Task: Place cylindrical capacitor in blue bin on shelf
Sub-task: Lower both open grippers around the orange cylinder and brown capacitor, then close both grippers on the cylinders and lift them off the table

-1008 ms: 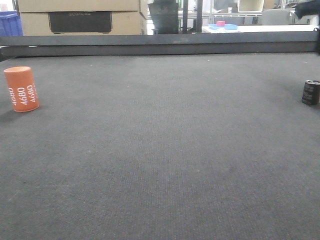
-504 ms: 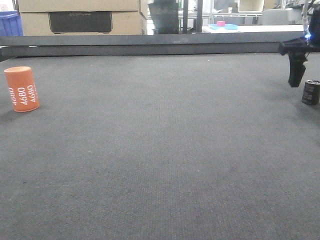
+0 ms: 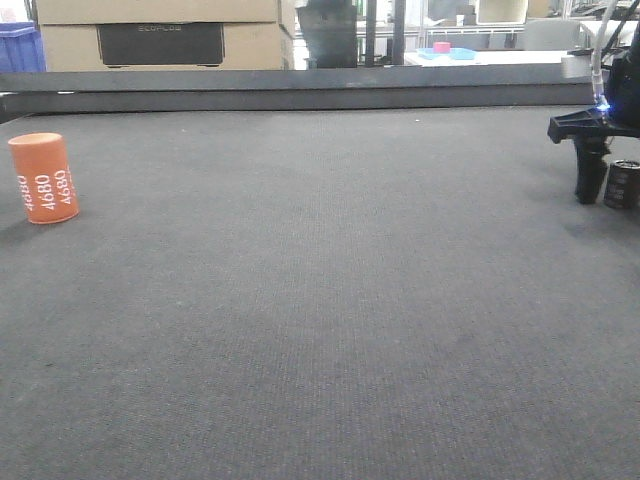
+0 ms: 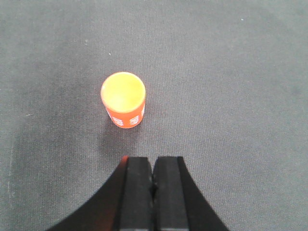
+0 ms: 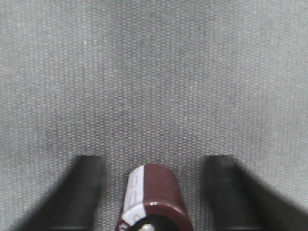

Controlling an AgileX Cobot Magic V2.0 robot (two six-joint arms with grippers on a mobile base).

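My left gripper should grab the orange cylindrical battery cell by its printed round body [image 3: 44, 178] next. Then it can go in the blue bin.
A dark brown cylindrical capacitor [image 3: 622, 184] with a white stripe stands on the grey mat at the far right. In the right wrist view it [image 5: 156, 197] sits between the two fingers of my right gripper [image 5: 154, 161], which is open with gaps on both sides. One of its fingers [image 3: 590, 178] shows just left of the capacitor. An orange cylindrical battery cell marked 4680 [image 3: 43, 178] stands at the far left. My left gripper [image 4: 154, 161] is shut and empty, just short of it [image 4: 123, 98]. Shelving is in view in the background.
A dark rail [image 3: 320, 85] runs along the mat's far edge. Behind it are cardboard boxes [image 3: 160, 30], a blue crate [image 3: 20, 45] at the far left, and a white surface with a small blue tray [image 3: 445, 52].
My right gripper has come down from the upper right and now straddles the dark capacitor. The orange battery cell and the dark capacitor have not moved.
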